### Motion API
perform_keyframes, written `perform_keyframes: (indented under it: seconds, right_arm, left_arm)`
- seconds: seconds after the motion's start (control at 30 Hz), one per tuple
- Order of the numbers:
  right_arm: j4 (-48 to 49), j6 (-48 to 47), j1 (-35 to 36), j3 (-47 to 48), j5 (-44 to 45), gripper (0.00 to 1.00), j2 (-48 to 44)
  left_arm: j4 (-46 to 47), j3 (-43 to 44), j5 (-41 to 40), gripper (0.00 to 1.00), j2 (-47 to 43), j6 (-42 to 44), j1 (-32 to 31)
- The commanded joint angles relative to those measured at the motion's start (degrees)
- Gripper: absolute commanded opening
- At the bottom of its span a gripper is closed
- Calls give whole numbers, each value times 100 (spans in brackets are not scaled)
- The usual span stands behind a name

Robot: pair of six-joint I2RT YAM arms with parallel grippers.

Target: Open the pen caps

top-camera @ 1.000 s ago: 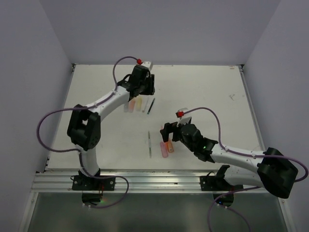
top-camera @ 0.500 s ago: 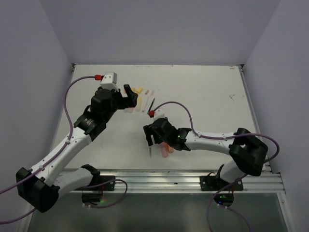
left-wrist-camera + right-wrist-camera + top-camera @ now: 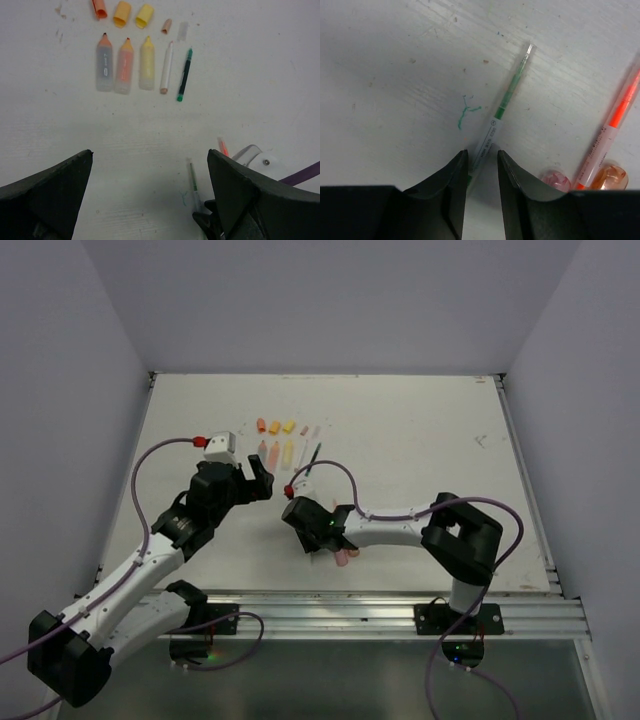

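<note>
I will next open the cap by gripping the thin green pen's clear end with the cap with my left gripper, and I will leave the pen's body to my right gripper.
Several pen caps lie in a row at the far side: red-orange [image 3: 99, 8], orange [image 3: 121, 12], yellow [image 3: 144, 15], a small tan one [image 3: 166, 26] and a clear one [image 3: 182, 31]. Below them lie uncapped pens [image 3: 288, 451]: grey [image 3: 104, 69], orange [image 3: 124, 67], yellow [image 3: 147, 64], thin white [image 3: 166, 67] and thin green [image 3: 184, 74]. My left gripper [image 3: 150, 200] hovers wide open and empty, back from this row. My right gripper [image 3: 482, 155] is low on the table, its jaws narrow astride another thin green pen [image 3: 502, 105], with a small gap still showing.
A thin orange pen [image 3: 615, 120] lies right of the right gripper, beside a pink highlighter [image 3: 555, 178] and an orange highlighter [image 3: 607, 177]. A green ink scribble [image 3: 466, 111] marks the table. The two grippers [image 3: 262, 483] [image 3: 310, 537] are close together at mid-table.
The left arm pulled back from the row of pens toward the near left and its jaws opened wide. The right arm swung left over the thin green pen and its jaws narrowed.
</note>
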Motion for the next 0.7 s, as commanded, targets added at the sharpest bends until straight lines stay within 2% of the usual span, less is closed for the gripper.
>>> perform_keyframes:
  seconds: [0.0,0.07,0.1,0.17,0.3,0.5,0.67]
  right_arm:
    - [-284,207,2,205,143,33,177]
    - [-267,207,2,170,151,22,177]
    - [-266,198,2,152,221,10,159]
    - [-127,154,-6,21,256,0,2]
    - [347,14,2,-348,344,0,-543]
    - [1726,-179,2,-1297,319,0,-1773]
    - [2782,-338,2,-2035,231,0,-2441]
  left_arm:
    - [194,-203,206,100,-84,-261,36]
    - [299,-291,425,100,-58,-332,36]
    - [343,-326,592,100,-14,-349,36]
    - [528,-422,786,100,30,-428,36]
    - [817,-563,1278,96,161,-648,36]
    - [1809,-932,2121,86,267,-1210,27]
    - [2505,-1135,2351,77,399,-1606,-60]
